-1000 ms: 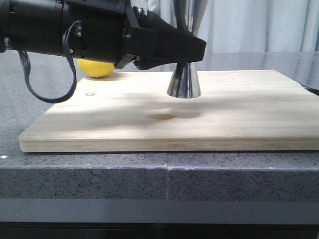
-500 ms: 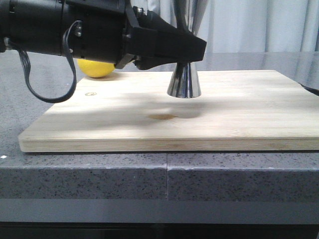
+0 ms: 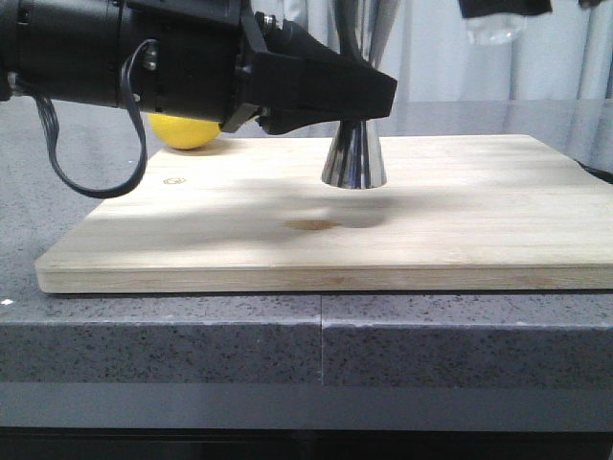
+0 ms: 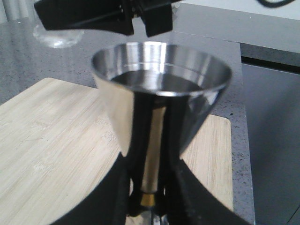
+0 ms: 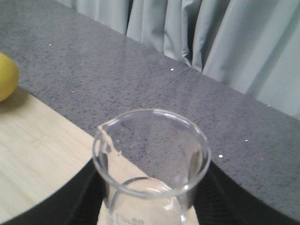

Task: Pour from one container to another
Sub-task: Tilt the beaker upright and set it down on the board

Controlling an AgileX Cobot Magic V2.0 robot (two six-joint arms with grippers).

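Note:
The glass beaker's bottom (image 3: 493, 34) is still high above the wooden board in the front view, so the robot's right gripper needs to keep holding the beaker and lower it about 9 cm before letting go.
The steel jigger (image 3: 353, 158) is held upright above the wooden board (image 3: 460, 220), its upper cup wide and shiny in the left wrist view (image 4: 159, 93). My left gripper (image 3: 369, 94) is shut on its narrow gold-ringed waist (image 4: 149, 199). High to the right of the jigger, my right gripper (image 3: 503, 8) holds the clear glass beaker (image 3: 493, 31); only the beaker's bottom shows in the front view. In the right wrist view the beaker (image 5: 150, 154) sits upright between the dark fingers (image 5: 79, 197), lip toward the camera. The left wrist view shows beaker (image 4: 58, 35) and right gripper (image 4: 108, 16) beyond the jigger's rim.
A yellow lemon (image 3: 184, 131) lies at the board's far left corner, behind my left arm (image 3: 124, 57). The board rests on a grey speckled counter (image 3: 192, 335) with curtains (image 5: 234, 42) behind. A small brown stain (image 3: 309, 225) marks the board in front of the jigger.
My right gripper with the beaker has come into the top right of the front view, where it was absent before. The left gripper and jigger have not moved.

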